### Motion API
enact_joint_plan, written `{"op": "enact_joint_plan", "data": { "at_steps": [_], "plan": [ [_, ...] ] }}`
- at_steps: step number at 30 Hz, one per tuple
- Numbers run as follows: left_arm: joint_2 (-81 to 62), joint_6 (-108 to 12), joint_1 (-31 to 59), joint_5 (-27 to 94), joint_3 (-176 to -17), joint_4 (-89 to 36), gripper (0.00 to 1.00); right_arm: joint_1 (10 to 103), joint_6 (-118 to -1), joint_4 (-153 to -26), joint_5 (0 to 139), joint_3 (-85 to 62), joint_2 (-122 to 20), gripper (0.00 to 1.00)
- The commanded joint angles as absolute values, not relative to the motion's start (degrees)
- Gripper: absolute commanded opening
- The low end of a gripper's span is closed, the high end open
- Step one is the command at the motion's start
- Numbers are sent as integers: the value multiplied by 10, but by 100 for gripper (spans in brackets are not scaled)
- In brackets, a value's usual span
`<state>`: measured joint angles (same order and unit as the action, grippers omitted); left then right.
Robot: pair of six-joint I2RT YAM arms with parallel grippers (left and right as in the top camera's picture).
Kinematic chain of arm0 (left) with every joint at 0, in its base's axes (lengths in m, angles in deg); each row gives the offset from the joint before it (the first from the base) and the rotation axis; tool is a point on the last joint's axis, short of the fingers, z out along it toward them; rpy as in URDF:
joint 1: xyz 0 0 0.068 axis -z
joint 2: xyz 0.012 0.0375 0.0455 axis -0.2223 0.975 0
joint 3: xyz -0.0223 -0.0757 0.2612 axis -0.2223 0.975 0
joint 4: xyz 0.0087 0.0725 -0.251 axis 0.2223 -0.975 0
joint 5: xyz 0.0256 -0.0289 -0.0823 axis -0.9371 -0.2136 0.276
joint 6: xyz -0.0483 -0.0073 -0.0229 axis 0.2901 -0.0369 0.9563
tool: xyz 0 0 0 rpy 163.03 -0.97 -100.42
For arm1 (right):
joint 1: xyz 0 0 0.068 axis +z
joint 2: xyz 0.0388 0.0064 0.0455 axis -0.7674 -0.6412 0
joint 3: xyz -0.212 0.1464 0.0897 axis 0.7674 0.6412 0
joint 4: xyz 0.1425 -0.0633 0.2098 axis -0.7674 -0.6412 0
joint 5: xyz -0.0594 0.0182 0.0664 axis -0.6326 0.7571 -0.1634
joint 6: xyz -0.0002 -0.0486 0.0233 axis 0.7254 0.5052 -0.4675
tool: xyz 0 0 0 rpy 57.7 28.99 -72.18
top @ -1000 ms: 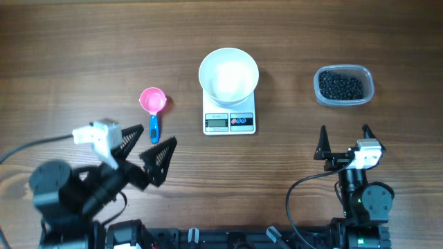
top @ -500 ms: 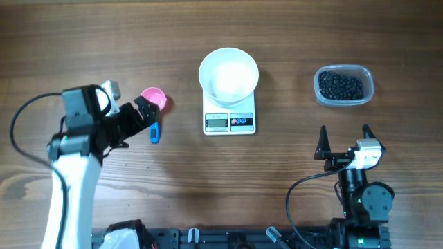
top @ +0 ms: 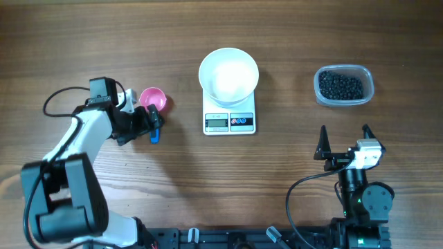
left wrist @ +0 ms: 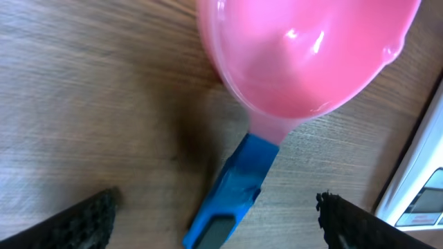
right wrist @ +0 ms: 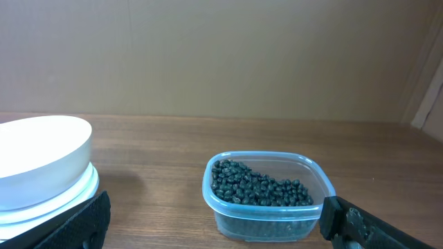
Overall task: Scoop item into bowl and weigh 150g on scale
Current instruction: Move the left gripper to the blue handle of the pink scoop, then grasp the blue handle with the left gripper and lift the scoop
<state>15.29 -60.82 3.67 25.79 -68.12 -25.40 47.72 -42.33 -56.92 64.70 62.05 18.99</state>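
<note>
The end of the scoop's handle should stay free for handover to the right gripper, so the left gripper should grab the pink scoop by its blue handle close to the pink cup (top: 154, 122) (left wrist: 249, 162).
The item, small black beans (top: 340, 86) (right wrist: 257, 187), fills a clear plastic tub at the right. The white bowl (top: 228, 73) (right wrist: 38, 155) stands on the white scale (top: 229, 122) (right wrist: 66, 197) at the table's middle. A pink scoop (top: 154, 99) (left wrist: 304, 48) with a blue handle (top: 154, 133) (left wrist: 232, 194) lies left of the scale. My left gripper (top: 148, 123) (left wrist: 218, 228) is open, its fingers (left wrist: 83, 221) astride the handle without touching it. My right gripper (top: 344, 140) (right wrist: 221, 232) rests open near the front edge, facing the tub, with nothing between its fingers.
The clear tub (top: 344, 100) (right wrist: 270, 221) sits at the back right, apart from the scale. The scale's corner (left wrist: 422, 200) shows just right of the scoop in the left wrist view. A black cable (top: 59, 97) loops over the wood beside the left arm.
The left arm has come down from the front left and reached over to the scoop, its open gripper now down around the blue handle. The right arm has not moved.
</note>
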Motion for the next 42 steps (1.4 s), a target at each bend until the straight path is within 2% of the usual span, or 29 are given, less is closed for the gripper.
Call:
{"op": "enact_joint_plan", "data": {
  "at_steps": [1,3,6,11,16,20,27,30,36,39,42],
  "plan": [
    [178,-660,33,296,-687,-241,92,480,-428,-569,652,621,194,100],
    [185,-666,33,296,-687,-236,83,480,-428,-569,652,621,194,99],
    [191,-682,33,299,-687,-231,82,480,-428,-569,652,621,194,100],
    [199,-688,33,305,-686,-229,68,480,-428,-569,652,621,194,100],
    [208,-713,33,343,-686,-230,65,480,-428,-569,652,621,194,100],
    [215,-713,33,345,-686,-230,49,480,-428,-569,652,621,194,100],
    [234,-717,33,345,-686,-227,49,480,-428,-569,652,621,194,100],
    [234,-717,33,345,-686,-224,42,480,-428,-569,652,621,194,100],
    [234,-717,33,344,-686,-212,41,480,-428,-569,652,621,194,100],
    [234,-717,33,344,-686,-208,34,480,-428,-569,652,621,194,100],
    [234,-717,33,344,-687,-205,32,480,-428,-569,652,621,194,100]
  ]
}}
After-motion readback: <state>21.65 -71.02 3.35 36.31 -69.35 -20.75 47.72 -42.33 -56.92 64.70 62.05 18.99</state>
